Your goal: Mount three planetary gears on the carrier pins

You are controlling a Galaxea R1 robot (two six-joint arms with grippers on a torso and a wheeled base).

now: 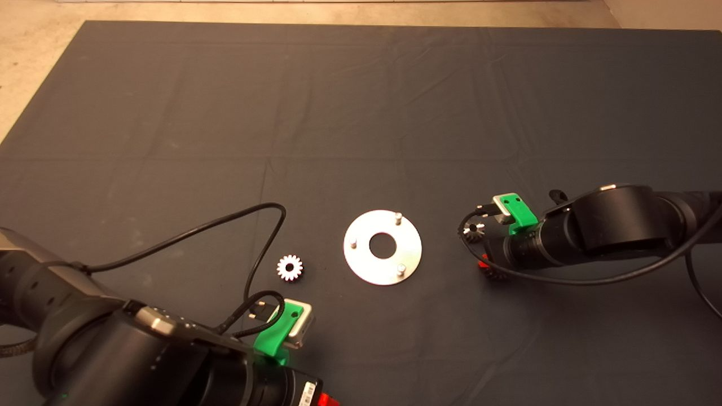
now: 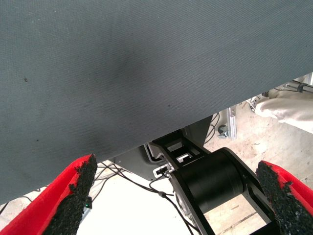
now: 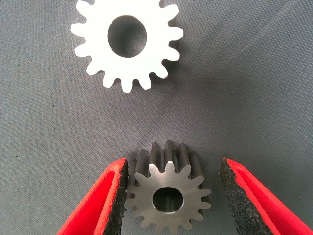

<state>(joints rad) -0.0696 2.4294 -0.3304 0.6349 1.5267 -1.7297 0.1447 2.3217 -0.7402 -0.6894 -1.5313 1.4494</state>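
My right gripper grabs the darker steel gear by its toothed rim (image 1: 498, 274) next, to slide the gear's hole onto a bare carrier pin.
The round silver carrier plate (image 1: 361, 265) lies mid-mat with three upright pins (image 1: 398, 216), all bare. A bright silver-white gear (image 1: 289, 267) lies flat to its left. My right gripper (image 1: 489, 269) is down at the mat to the right of the plate. It is open around a darker steel gear (image 3: 168, 198), which lies flat between the pads; one pad (image 3: 118, 196) is at its teeth and the other stands apart. Another gear (image 3: 128, 41) lies just beyond it and also shows in the head view (image 1: 474, 231). My left gripper (image 2: 176, 196) is open, empty and parked at the mat's near edge (image 1: 324, 401).
A black cable (image 1: 265, 225) from the left arm loops over the mat next to the bright gear. The right arm's body (image 1: 609, 225) lies across the mat's right side. Past the mat's edge, the left wrist view shows the robot's base (image 2: 210, 181) and floor.
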